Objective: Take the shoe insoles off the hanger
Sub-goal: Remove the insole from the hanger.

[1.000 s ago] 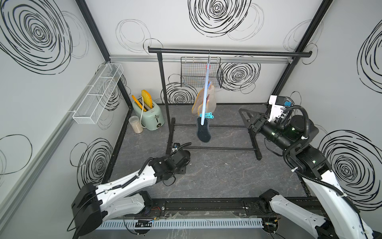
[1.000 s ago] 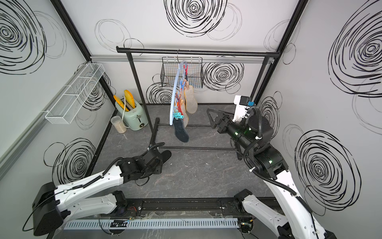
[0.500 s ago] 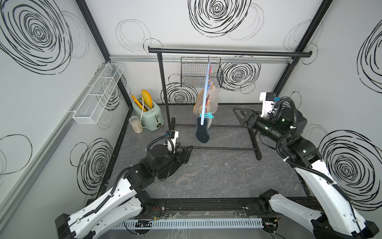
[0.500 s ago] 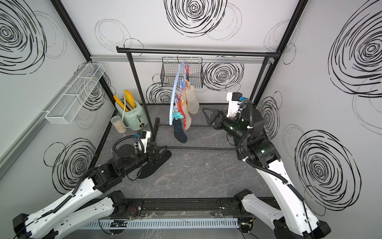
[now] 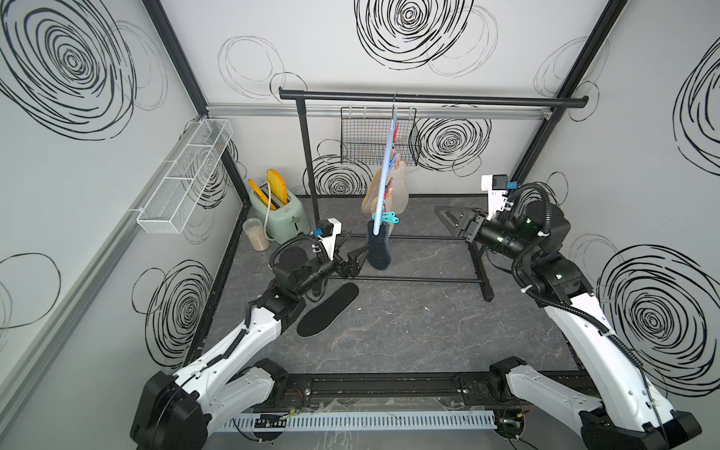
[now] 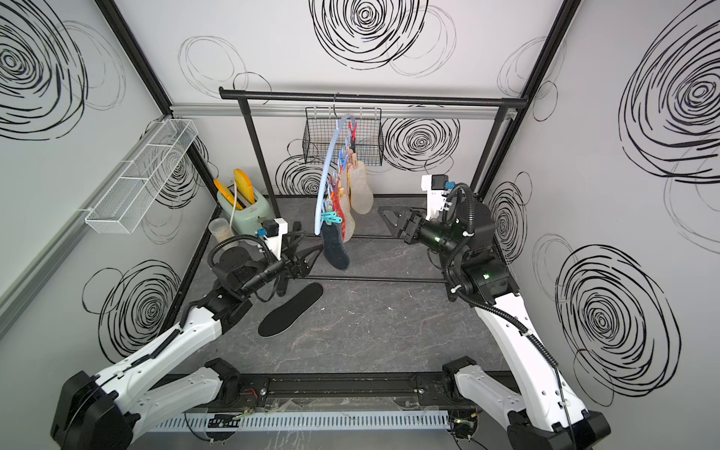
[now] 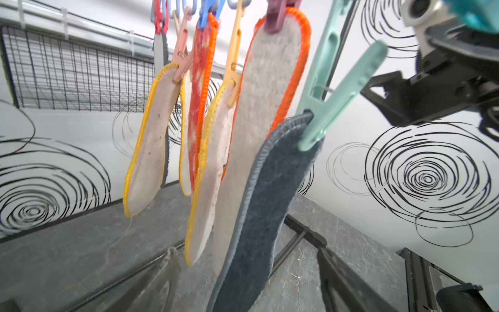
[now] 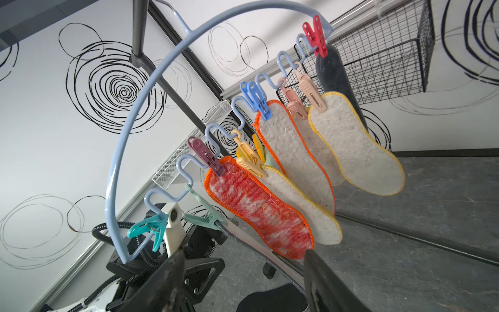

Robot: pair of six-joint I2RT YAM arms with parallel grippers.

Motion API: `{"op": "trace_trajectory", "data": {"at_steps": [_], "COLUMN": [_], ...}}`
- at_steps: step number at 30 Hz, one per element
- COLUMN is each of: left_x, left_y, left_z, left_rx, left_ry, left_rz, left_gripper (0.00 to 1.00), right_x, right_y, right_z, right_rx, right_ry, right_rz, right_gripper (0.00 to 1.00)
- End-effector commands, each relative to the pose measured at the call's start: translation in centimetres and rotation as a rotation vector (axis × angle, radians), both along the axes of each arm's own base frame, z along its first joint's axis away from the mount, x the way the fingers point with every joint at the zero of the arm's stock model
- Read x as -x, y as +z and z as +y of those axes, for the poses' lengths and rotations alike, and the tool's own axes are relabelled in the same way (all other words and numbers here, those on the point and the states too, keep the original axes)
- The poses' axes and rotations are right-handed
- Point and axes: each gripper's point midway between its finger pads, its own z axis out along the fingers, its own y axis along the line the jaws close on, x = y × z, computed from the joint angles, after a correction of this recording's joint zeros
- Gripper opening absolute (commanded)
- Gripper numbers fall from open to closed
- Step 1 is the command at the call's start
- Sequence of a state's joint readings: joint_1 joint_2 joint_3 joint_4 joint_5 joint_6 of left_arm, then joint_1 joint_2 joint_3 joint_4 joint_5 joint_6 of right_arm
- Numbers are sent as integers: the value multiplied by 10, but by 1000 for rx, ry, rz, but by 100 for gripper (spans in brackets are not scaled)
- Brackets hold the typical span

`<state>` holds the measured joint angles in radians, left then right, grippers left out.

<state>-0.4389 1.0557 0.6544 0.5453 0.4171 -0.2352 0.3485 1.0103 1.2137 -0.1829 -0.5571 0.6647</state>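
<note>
Next, my left gripper grabs the dark grey-blue insole's side edge below the mint peg. That leaves the peg free for my right gripper to open.
The pale blue hanger (image 5: 387, 171) (image 6: 326, 177) (image 8: 127, 127) hangs from the black rail, with several shoe insoles clipped along its wavy bar. The nearest one is dark grey-blue (image 5: 378, 251) (image 6: 336, 247) (image 7: 270, 202), held by a mint peg. Its lower end hangs just beyond the fingers of my open left gripper (image 5: 353, 251) (image 6: 307, 246) (image 7: 247, 270), untouched by either. A black insole (image 5: 329, 309) (image 6: 292, 309) (image 8: 272, 299) lies flat on the floor below. My right gripper (image 5: 450, 221) (image 6: 393, 220) (image 8: 243, 283) stands open and empty to the right of the hanger, pointing at it.
The black garment rail (image 5: 428, 102) has floor bars (image 5: 420, 278) under the hanger. A black wire basket (image 5: 380, 140) hangs behind. A mint toaster (image 5: 278, 210) and a jar (image 5: 255, 233) stand at the back left. A white wire shelf (image 5: 183, 179) is on the left wall.
My left gripper let go of the black insole on the floor, opened, and rose to the dark grey-blue insole. My right gripper moved left toward the hanger.
</note>
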Motion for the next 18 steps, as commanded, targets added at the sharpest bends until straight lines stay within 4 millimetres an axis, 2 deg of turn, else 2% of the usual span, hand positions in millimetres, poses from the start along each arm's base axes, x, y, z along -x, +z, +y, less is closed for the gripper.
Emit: {"op": "trace_trajectory", "data": {"at_steps": [1,8,13,16,18], "left_x": [12,-1,8,12,14], "left_y": [31,25,24,21,19], "left_z": [-11,-35,-49,-55,-61], "left_rx": [44,-16,-17,-14,-11], "left_ry": [-146,-217,-307,-338,-367], "left_rz": [-172,-208,-208,-202,-191], "left_gripper": [83,81,74,66,54], "right_x": [5,8,9,9,9], "right_y": [7,3,2,4,7], "right_z": [8,8,6,5,6], "right_rx": [-14,2,15,20,20], "right_ry": [77,83,74,68,74], "right_rz": [-50,-64,-76,-86,-95], "right_gripper": [70,70,70,70,70]}}
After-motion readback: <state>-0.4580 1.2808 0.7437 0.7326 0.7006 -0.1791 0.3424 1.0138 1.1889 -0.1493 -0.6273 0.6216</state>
